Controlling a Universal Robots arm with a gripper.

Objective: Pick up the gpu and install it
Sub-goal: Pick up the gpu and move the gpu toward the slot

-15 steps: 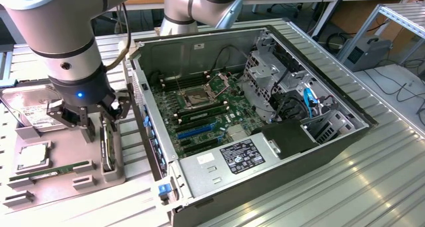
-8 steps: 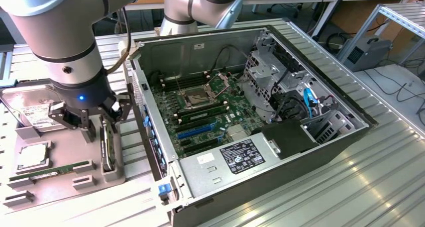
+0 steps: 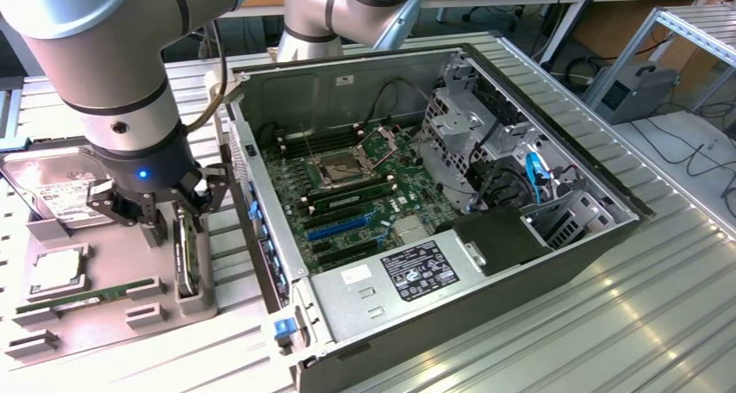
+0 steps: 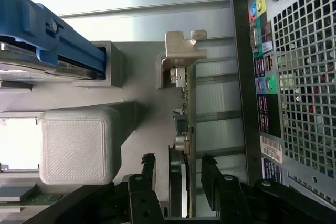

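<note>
The robot's fingers are beside both sides of the GPU point(image 4: 182, 129), behind its silvery end bracket point(image 4: 180, 51), so the gripper should close on the GPU now.
The gpu point(image 3: 186, 257) is a thin black card standing on edge in a slot of the grey parts tray point(image 3: 138, 320), just beside the computer case's rear panel. My gripper point(image 3: 171, 222) hangs right over its upper end. In the wrist view the gpu point(image 4: 182, 129) runs between my two black fingers point(image 4: 148, 174), with its silvery end bracket point(image 4: 184, 51) at the far end. The gripper point(image 4: 178, 170) is open, straddling the card with a small gap on each side.
The tray also carries a silver hard drive point(image 3: 55, 186), a processor point(image 3: 55, 271) and a green memory stick point(image 3: 90, 296). The open computer case point(image 3: 552, 238) lies on the exterior view's right, its motherboard slots point(image 3: 339, 229) exposed. The case's rear panel point(image 4: 294, 77) is close to the gripper.
</note>
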